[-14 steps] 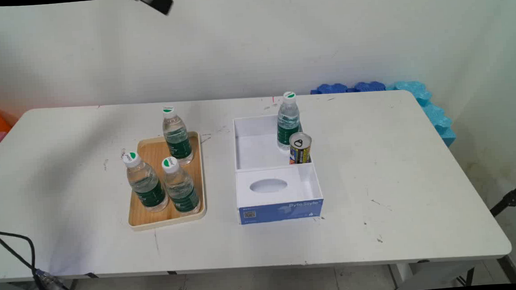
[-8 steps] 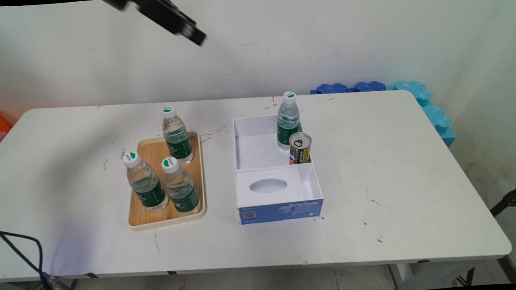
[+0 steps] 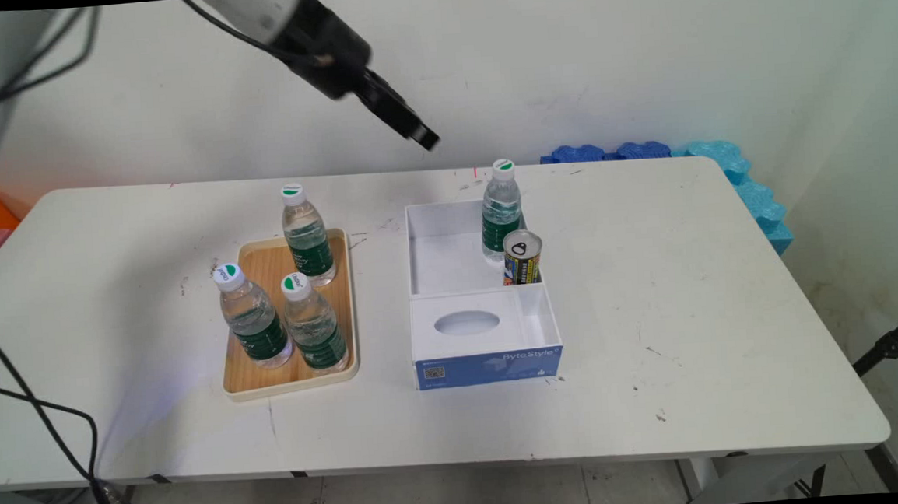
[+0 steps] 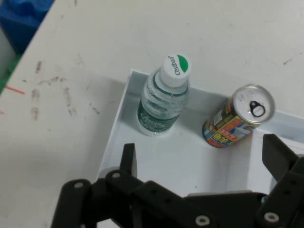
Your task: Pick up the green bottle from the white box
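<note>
The gripper reaches the clear water bottle next and grips its upper body below the cap (image 3: pixel 501 198) to lift it out of the white box (image 3: pixel 449 256).
My gripper (image 3: pixel 420 135) hangs in the air above the table's far side, up and to the left of the white box (image 3: pixel 449 256). In the hand view the gripper (image 4: pixel 204 161) is open with nothing between its fingers (image 4: pixel 128 159). Below it, the box's far compartment (image 4: pixel 116 137) holds an upright water bottle (image 4: pixel 164 97) with a white and green cap and a printed drink can (image 4: pixel 237 116) beside it. In the main view the bottle (image 3: pixel 501 214) stands in the compartment's far right corner, the can (image 3: pixel 522 257) just in front of it.
A wooden tray (image 3: pixel 269 376) with three water bottles sits left of the box. The box's near half carries a white panel with an oval hole (image 3: pixel 466 322). Blue foam mats (image 3: pixel 645 150) lie at the back right. Black cables (image 3: pixel 55 432) hang at the lower left.
The gripper has come down from the picture's top edge and moved right, toward the space above the box's far side. Nothing on the table has moved.
</note>
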`<control>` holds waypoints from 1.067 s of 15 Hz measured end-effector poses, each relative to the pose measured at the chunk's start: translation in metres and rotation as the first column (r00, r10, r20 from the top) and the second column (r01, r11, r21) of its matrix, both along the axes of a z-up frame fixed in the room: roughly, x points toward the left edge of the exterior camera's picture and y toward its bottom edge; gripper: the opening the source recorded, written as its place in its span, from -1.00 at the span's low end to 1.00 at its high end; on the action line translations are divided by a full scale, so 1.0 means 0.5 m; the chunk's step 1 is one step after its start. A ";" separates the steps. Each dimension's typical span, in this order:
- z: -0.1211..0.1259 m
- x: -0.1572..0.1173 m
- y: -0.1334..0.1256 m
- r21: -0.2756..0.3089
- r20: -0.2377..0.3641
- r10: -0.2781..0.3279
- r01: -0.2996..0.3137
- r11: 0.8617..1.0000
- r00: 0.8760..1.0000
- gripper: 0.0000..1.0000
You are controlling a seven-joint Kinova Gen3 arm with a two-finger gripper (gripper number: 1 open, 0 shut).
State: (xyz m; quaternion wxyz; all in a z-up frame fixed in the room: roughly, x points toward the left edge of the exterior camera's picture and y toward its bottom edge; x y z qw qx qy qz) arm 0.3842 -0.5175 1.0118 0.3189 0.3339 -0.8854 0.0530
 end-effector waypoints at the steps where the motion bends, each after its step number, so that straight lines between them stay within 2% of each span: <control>1: -0.024 -0.015 -0.018 0.011 0.003 -0.009 0.009 1.000 1.000 1.00; 7: -0.148 -0.088 -0.111 0.019 0.032 -0.092 0.091 0.996 0.995 1.00; 10: -0.192 -0.117 -0.140 0.025 0.031 -0.122 0.121 0.992 0.992 1.00; 16: -0.250 -0.159 -0.172 0.042 0.015 -0.164 0.163 0.986 0.986 1.00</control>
